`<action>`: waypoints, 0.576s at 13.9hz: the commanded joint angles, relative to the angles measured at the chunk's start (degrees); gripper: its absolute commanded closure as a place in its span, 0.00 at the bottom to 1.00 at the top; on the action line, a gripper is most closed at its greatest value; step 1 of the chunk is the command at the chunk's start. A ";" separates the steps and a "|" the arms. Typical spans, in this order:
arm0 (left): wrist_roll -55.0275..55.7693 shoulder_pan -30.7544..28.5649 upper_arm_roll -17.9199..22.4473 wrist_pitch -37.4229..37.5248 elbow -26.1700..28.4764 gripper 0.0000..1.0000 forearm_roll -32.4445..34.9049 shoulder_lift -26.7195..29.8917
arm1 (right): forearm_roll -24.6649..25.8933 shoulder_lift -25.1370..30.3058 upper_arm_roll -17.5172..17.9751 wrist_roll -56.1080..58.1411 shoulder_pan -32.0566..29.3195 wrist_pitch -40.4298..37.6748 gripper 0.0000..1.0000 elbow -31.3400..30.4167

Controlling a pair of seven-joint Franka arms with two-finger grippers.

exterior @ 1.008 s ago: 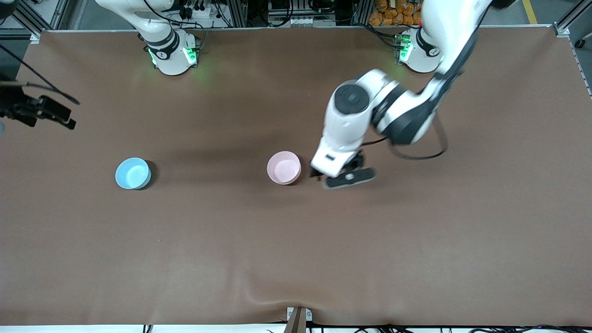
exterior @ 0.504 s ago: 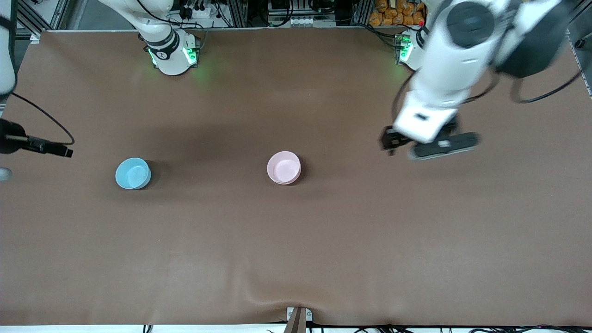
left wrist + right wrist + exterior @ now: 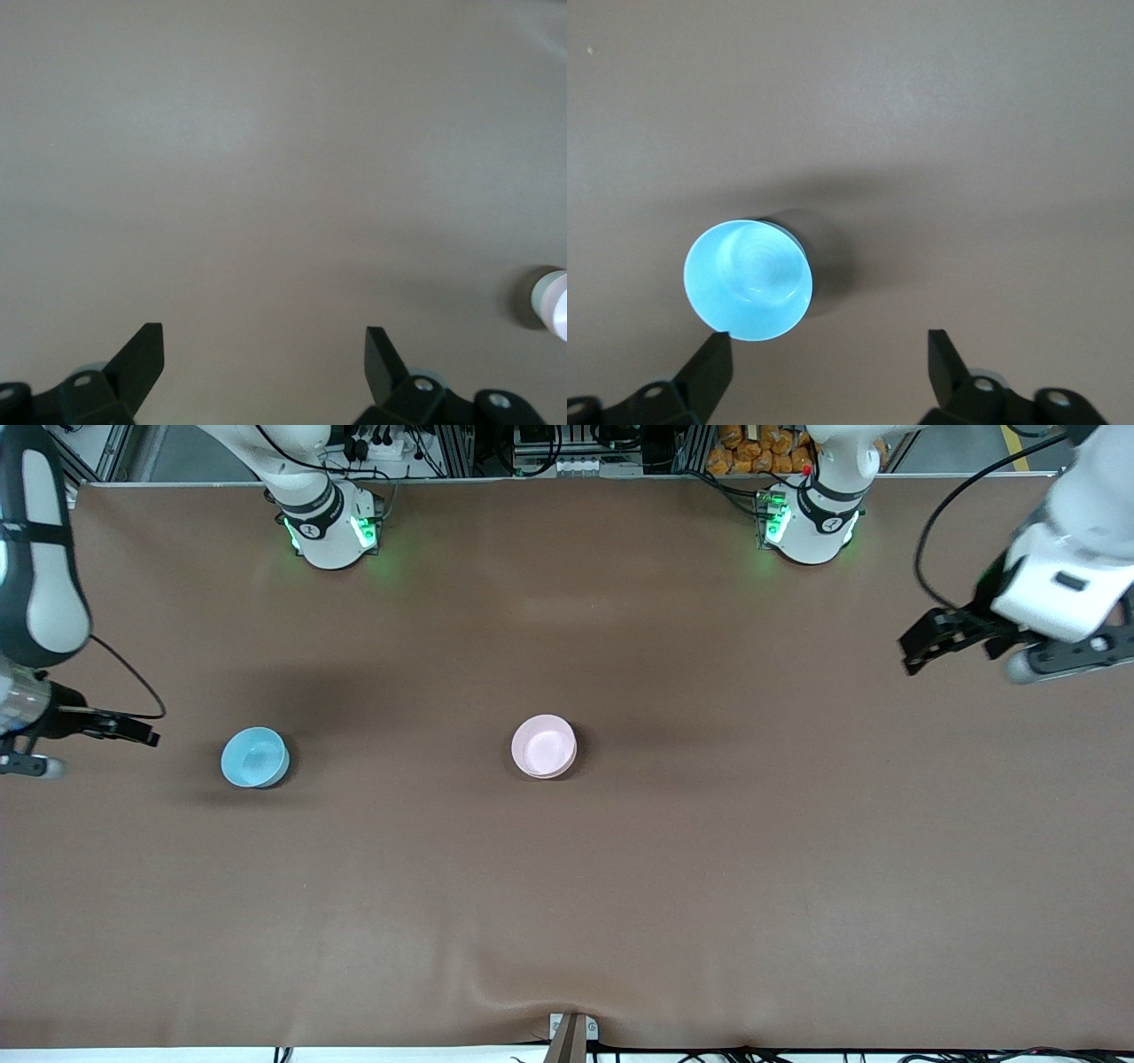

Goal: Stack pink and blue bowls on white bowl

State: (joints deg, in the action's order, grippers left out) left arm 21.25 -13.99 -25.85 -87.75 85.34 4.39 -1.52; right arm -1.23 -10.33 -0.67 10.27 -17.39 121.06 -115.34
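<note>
The right gripper picks up the blue bowl by its rim (image 3: 278, 778) next, to stack the blue bowl on the pink bowl (image 3: 543, 746).
The blue bowl (image 3: 254, 757) stands upright toward the right arm's end of the table; it also shows in the right wrist view (image 3: 749, 281). The pink bowl (image 3: 543, 746) stands mid-table. It seems to sit in the white bowl, of which only a pale wall (image 3: 542, 299) shows. My right gripper (image 3: 142, 733) is open and empty in the air beside the blue bowl, with the bowl's rim near one fingertip (image 3: 713, 354). My left gripper (image 3: 921, 642) is open and empty over bare table at the left arm's end, well away from the bowls (image 3: 264, 341).
The brown table cover (image 3: 709, 886) has a small wrinkle at its front edge. The arm bases (image 3: 332, 527) stand at the back edge.
My left gripper has swung away from beside the pink bowl to the left arm's end of the table. My right gripper has moved closer to the blue bowl. The bowls have not moved.
</note>
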 commanded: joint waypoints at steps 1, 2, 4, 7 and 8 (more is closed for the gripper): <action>-5.24 -2.79 -0.43 1.00 0.44 0.00 -1.14 2.03 | -1.40 -0.66 0.49 3.18 -0.72 5.66 0.17 -4.52; -6.30 -3.06 -0.34 1.00 0.44 0.00 -1.14 2.57 | -1.41 -1.27 0.49 3.18 -0.46 7.76 0.17 -5.84; -9.63 -3.67 2.45 0.91 0.44 0.00 -2.97 4.05 | -1.41 -3.11 0.49 3.62 -0.28 13.64 0.24 -8.39; -14.21 9.37 18.67 1.44 3.16 0.00 -5.71 6.08 | -1.41 -6.27 0.58 3.62 0.68 20.96 0.30 -10.60; -14.92 12.81 21.95 1.44 4.13 0.00 -5.71 6.70 | -1.41 -6.89 0.67 3.62 0.95 21.23 0.33 -10.60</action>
State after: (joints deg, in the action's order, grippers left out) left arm 8.28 -7.91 -10.95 -86.57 86.34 -0.15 2.69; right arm -1.88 -16.45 -0.22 12.69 -16.88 140.06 -125.10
